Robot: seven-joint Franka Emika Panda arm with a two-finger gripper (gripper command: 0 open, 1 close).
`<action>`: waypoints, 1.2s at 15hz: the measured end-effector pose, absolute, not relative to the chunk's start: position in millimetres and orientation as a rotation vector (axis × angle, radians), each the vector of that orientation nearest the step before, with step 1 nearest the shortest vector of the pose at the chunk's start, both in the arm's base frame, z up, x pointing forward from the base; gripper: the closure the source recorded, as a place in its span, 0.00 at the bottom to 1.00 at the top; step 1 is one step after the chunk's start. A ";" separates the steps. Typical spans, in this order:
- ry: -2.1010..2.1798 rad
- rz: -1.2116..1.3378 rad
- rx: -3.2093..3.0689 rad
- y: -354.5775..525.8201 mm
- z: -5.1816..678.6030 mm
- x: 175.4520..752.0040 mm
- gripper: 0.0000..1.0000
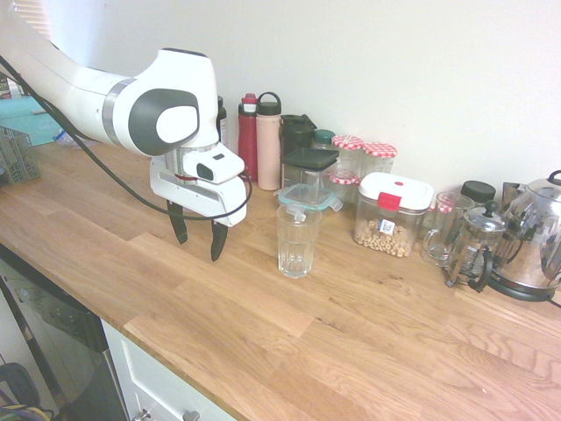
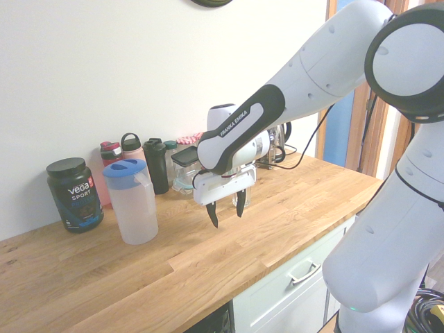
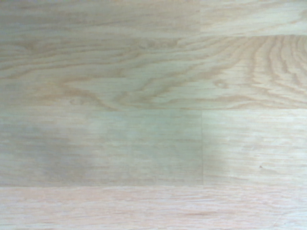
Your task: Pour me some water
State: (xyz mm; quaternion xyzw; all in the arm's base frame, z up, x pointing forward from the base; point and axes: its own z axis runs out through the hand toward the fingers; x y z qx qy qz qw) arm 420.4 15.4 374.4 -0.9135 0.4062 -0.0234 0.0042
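Note:
The jug's frosted body is wider than the robot's open fingers, so the gripper should next grab the jug by its narrow side handle to pour.
A tall frosted plastic jug with a blue lid and side handle stands on the wooden counter, left of the arm in the second exterior view. The water inside it cannot be made out through the frosted wall. In the first exterior view the jug is out of sight. A clear ribbed drinking glass stands upright on the counter and looks empty. My gripper hangs open just above the wood, between jug and glass, holding nothing; it also shows as the gripper pointing down. The wrist view shows only bare wood grain.
Along the wall stand a red bottle, a pink bottle, dark containers, red-checked jars, a chickpea box, a glass mug, a French press and a kettle. A black Vega tub stands left of the jug.

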 end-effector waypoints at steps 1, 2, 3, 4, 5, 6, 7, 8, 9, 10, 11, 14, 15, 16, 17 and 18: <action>1.275 -0.070 -2.859 15.4 373.9 420.4 0.00; 1.278 -0.070 -2.854 16.3 374.4 420.7 0.00; 1.269 -0.084 -2.856 20.4 377.4 421.7 0.00; 1.244 -0.111 -2.859 28.2 383.3 421.7 0.00; 1.210 -0.149 -2.859 39.7 392.4 420.2 0.00; 1.167 -0.194 -2.854 53.4 405.6 416.5 0.00; 1.120 -0.249 -2.843 68.5 421.5 410.5 0.00; 1.065 -0.312 -2.828 84.8 437.4 402.3 0.00; 1.008 -0.373 -2.813 101.6 451.7 392.6 0.00; 0.951 -0.435 -2.803 118.2 463.8 383.6 0.00; 0.910 -0.496 -2.789 132.1 473.7 378.3 0.00; 0.841 -0.676 -2.727 166.6 489.3 373.7 0.00; 0.839 -0.724 -2.719 173.6 492.5 374.4 0.00; 0.848 -0.764 -2.709 178.4 495.3 377.4 0.00; 0.866 -0.793 -2.698 183.0 497.7 384.3 0.00; 0.883 -0.803 -2.690 186.0 498.6 394.5 0.00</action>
